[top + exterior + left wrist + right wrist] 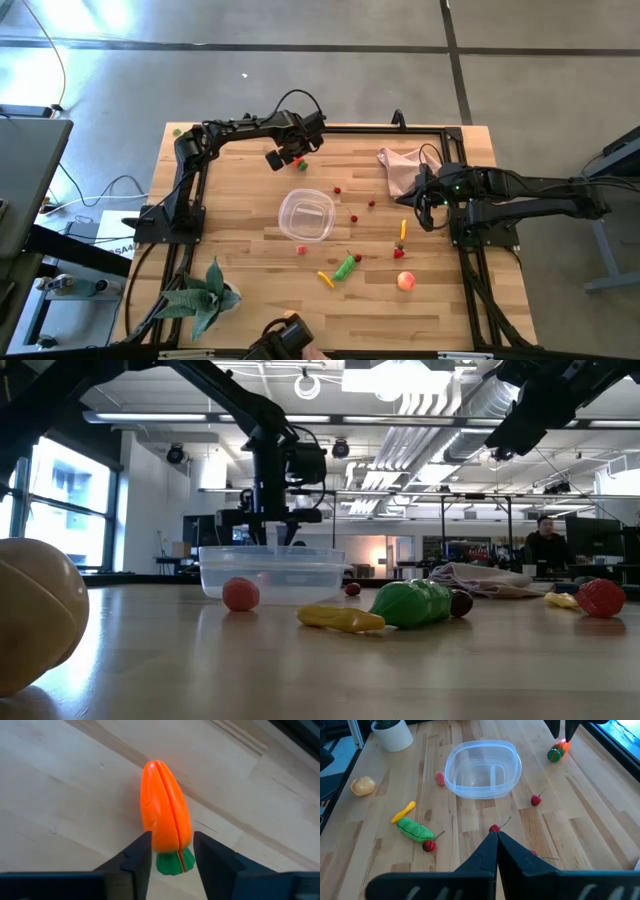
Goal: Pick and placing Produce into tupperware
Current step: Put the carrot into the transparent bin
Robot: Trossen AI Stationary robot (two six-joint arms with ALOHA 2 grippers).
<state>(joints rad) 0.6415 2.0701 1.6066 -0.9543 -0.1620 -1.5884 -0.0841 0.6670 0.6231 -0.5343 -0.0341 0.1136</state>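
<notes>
I need to grab the orange carrot by its thick end [301, 162] with my left gripper. Then I need to put the carrot into the clear tupperware [285, 213] with my left gripper.
My left gripper [172, 837] is open near the table's far edge [291, 159], pointing down. Its fingers stand on either side of the orange carrot [164, 802], which lies on the wood [558, 751]. The clear tupperware [285, 213] sits empty mid-table [482, 744]. My right gripper [496, 836] is shut and empty, held in the air at the table's right [432, 208]. On the table lie a green pea pod [345, 267], a yellow piece [325, 279], a peach-pink fruit [405, 281], a red strawberry [400, 251] and several red berries [354, 219]. My left gripper comes from above with one finger [141, 851] on each side of the carrot's thick end, just above its green top [172, 862]. I cannot tell whether the fingers touch it. The carrot lies flat on the table.
A pink cloth [400, 165] lies at the far right, beside my right arm. A green spiky plant [205, 295] stands at the near left corner. A tan lump [363, 785] rests near the near edge. Bare wood lies between the carrot and the tub.
</notes>
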